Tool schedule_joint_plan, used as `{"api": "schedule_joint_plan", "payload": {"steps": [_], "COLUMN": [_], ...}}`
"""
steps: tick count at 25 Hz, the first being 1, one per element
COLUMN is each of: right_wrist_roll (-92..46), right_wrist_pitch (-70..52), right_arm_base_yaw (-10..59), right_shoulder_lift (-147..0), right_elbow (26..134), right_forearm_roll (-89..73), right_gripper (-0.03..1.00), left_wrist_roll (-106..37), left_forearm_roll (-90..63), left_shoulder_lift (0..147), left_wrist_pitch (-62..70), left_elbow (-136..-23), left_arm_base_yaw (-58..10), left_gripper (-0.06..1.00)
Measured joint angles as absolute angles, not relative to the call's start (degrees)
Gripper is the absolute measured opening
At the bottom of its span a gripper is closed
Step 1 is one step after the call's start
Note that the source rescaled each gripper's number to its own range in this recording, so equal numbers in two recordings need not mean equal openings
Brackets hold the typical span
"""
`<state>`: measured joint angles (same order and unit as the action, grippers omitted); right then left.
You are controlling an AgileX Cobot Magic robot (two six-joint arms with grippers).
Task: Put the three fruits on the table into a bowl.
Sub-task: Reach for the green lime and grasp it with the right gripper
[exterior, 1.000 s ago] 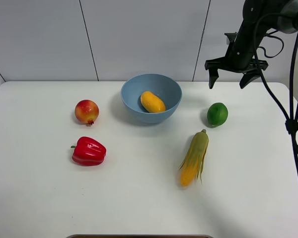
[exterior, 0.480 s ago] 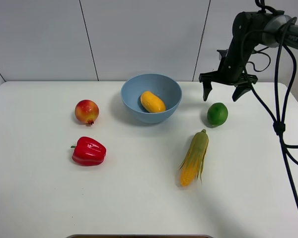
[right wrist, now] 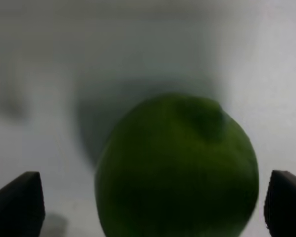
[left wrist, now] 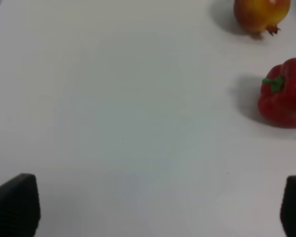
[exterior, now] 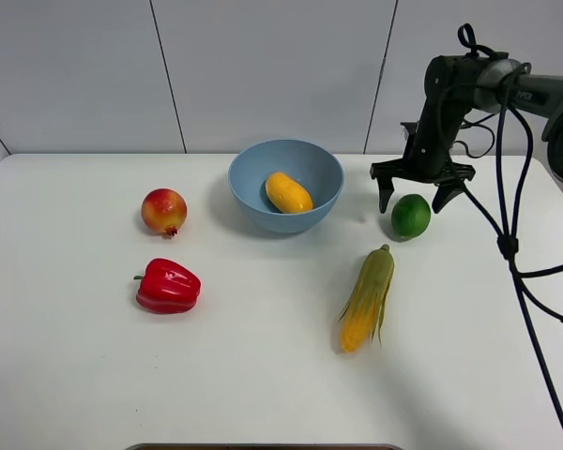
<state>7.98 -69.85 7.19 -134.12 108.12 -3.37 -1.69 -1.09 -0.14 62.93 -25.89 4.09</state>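
Observation:
The fingers of my right gripper are high beside the green lime's upper part (exterior: 411, 203) (right wrist: 177, 163), above the white table, and would miss if I closed now. My right gripper should go lower, then close on the lime.
The green lime (exterior: 411, 217) lies on the white table (exterior: 263, 375) at the right. My right gripper (exterior: 417, 199) is open just above it, one fingertip on each side. In the right wrist view the lime (right wrist: 177, 168) fills the space between the open fingertips (right wrist: 17, 205). The orange-yellow mango (exterior: 288, 192) lies in the light-blue bowl (exterior: 253, 167). The red-and-yellow pomegranate (exterior: 163, 211) lies left of the bowl; it also shows in the left wrist view (left wrist: 261, 14). My left gripper (left wrist: 148, 205) is open over bare table and out of the exterior view.
A red bell pepper (exterior: 168, 286) lies in front of the pomegranate and shows in the left wrist view (left wrist: 285, 94). A corn cob with green husk (exterior: 367, 298) lies in front of the lime. Black cables (exterior: 511, 244) hang along the right edge.
My right gripper has come down and slightly left, from high near the wall to just over the lime, still open. Nothing else has moved.

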Motion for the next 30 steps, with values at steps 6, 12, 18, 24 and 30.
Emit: {"api": "schedule_joint_plan", "payload": {"steps": [6, 12, 18, 24, 30], "right_wrist_roll": [7.6, 7.5, 7.5, 7.5, 7.5], "right_wrist_pitch": [-69.8, -69.8, -69.9, -70.0, -70.0], "right_arm_base_yaw": [7.2, 7.2, 7.2, 7.2, 7.2], "right_shoulder_lift": [-135.7, -137.6, -139.3, -139.4, -139.4], "right_elbow": [108.1, 108.1, 108.1, 108.2, 108.2], "right_forearm_roll": [-3.4, -3.4, -3.3, -3.0, -3.0], "right_gripper": [0.8, 0.8, 0.8, 0.47, 0.16], "left_wrist_roll": [-1.7, -1.7, -1.7, -1.7, -1.7], "left_forearm_roll": [-1.1, -1.1, -1.1, -1.1, -1.1], "left_shoulder_lift": [-0.1, -0.1, -0.1, -0.1, -0.1], "left_wrist_pitch": [62.9, 62.9, 62.9, 62.9, 62.9], "left_elbow": [-25.9, -25.9, -25.9, -25.9, -25.9], "left_arm_base_yaw": [4.1, 4.1, 4.1, 4.1, 4.1], "left_gripper": [1.0, 1.0, 1.0, 1.0, 1.0]}}
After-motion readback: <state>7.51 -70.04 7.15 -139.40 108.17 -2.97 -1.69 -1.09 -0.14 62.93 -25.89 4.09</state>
